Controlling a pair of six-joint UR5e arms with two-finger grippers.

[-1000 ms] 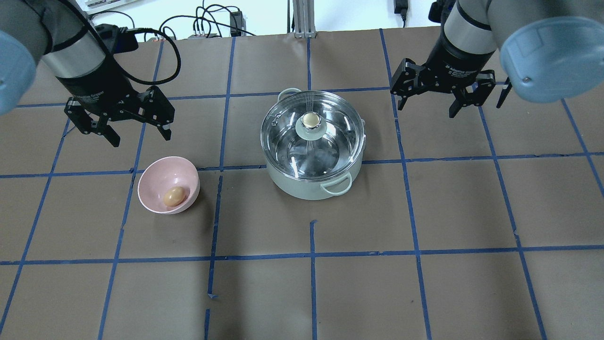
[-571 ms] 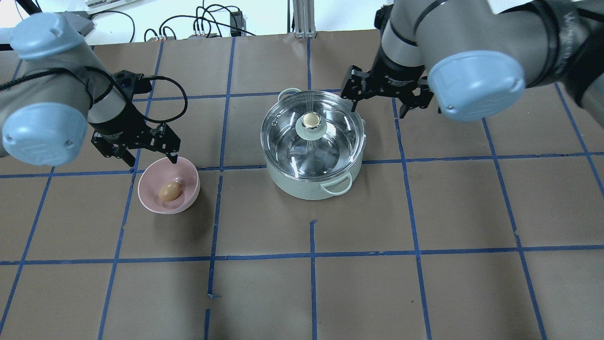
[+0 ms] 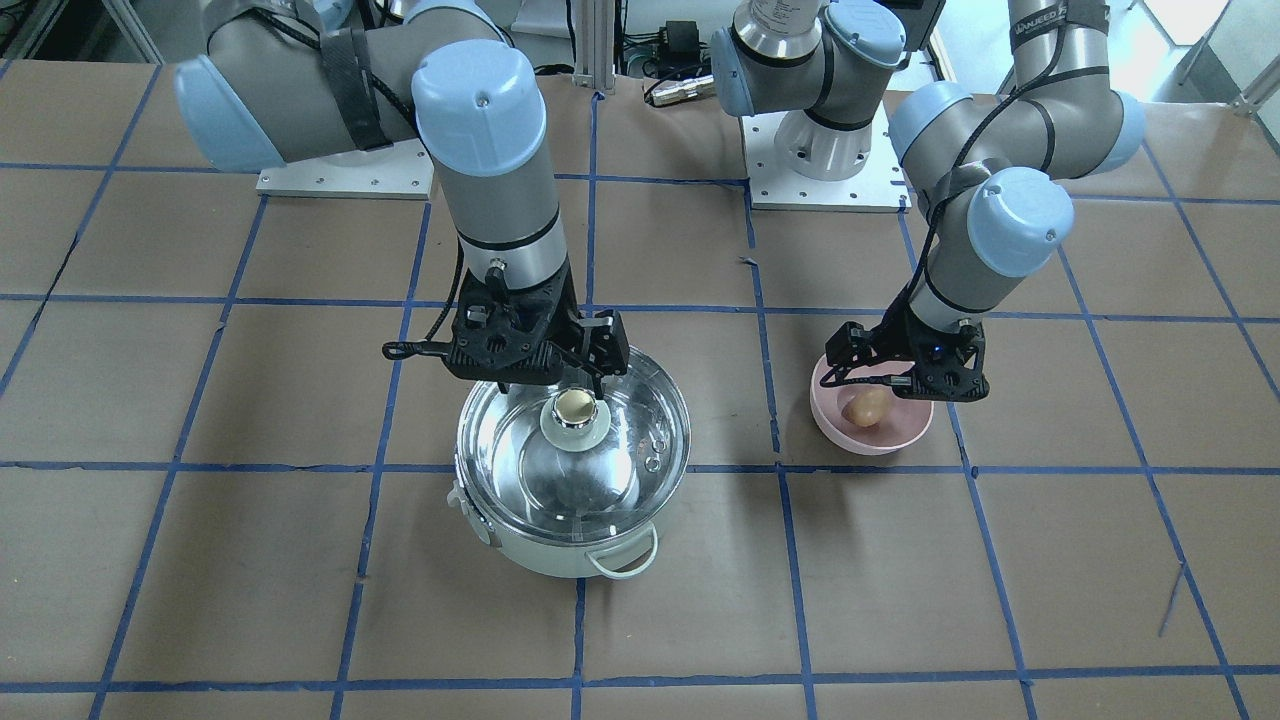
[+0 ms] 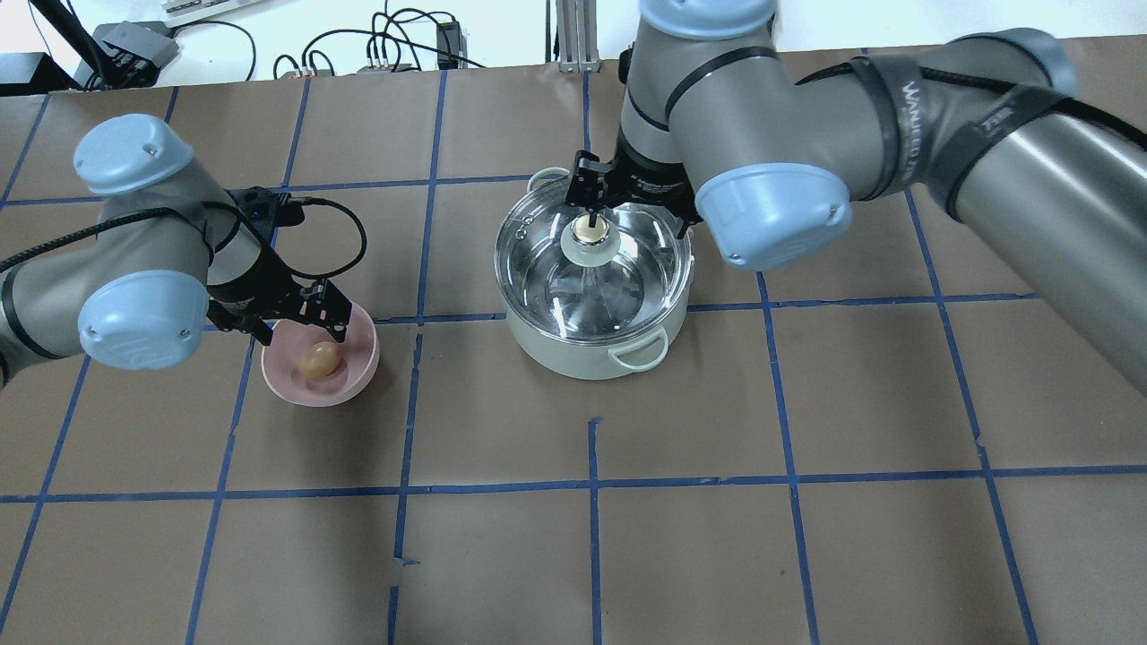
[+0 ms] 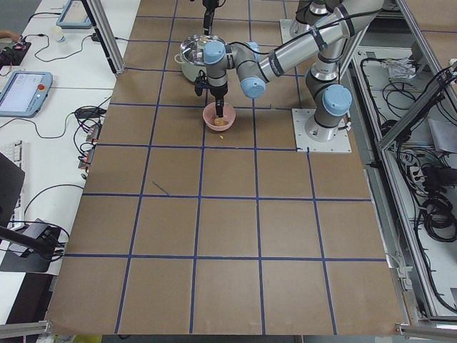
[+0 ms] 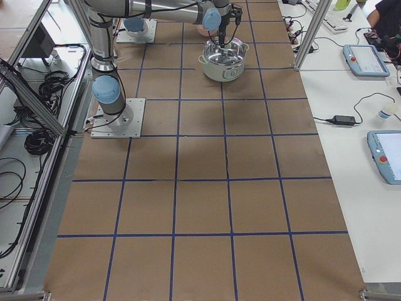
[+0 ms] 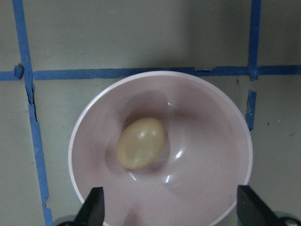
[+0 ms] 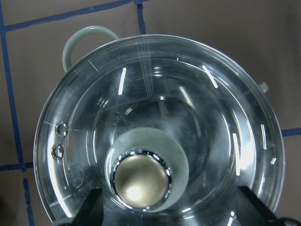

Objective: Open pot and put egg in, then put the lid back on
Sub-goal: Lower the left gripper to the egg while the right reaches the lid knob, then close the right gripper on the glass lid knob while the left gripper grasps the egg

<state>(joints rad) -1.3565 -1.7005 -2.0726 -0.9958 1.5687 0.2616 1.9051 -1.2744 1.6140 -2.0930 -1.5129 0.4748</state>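
Observation:
The glass lid is wide and sits flush on the pot, so my right gripper should next take hold of the glass lid by its narrow knob [image 3: 576, 408] [image 8: 142, 181] to pick it up.
The mint-green pot [image 4: 573, 354] stands mid-table with the glass lid [image 4: 636, 278] on it. The lid's cream-topped knob [image 4: 589, 231] also shows in the right wrist view [image 8: 142, 179]. My right gripper [image 4: 632, 215] is open just above the lid, and the knob lies between its fingers, nearer one of them [image 8: 171, 209]. The egg [image 4: 322, 360] lies in the pink bowl [image 4: 360, 372] left of the pot. My left gripper [image 4: 302, 331] is open and hangs over the bowl's far rim. In the left wrist view [image 7: 171, 209] its fingertips straddle the bowl below the egg [image 7: 141, 143].
The table is covered in brown paper with a grid of blue tape. Cables and a metal post lie beyond the far edge [image 4: 573, 36]. The right arm's elbow [image 4: 771, 215] hangs over the table right of the pot.
My right gripper has moved left from beside the pot to over the lid's knob. My left gripper has moved down and nearer, to over the pink bowl. Both stay open.

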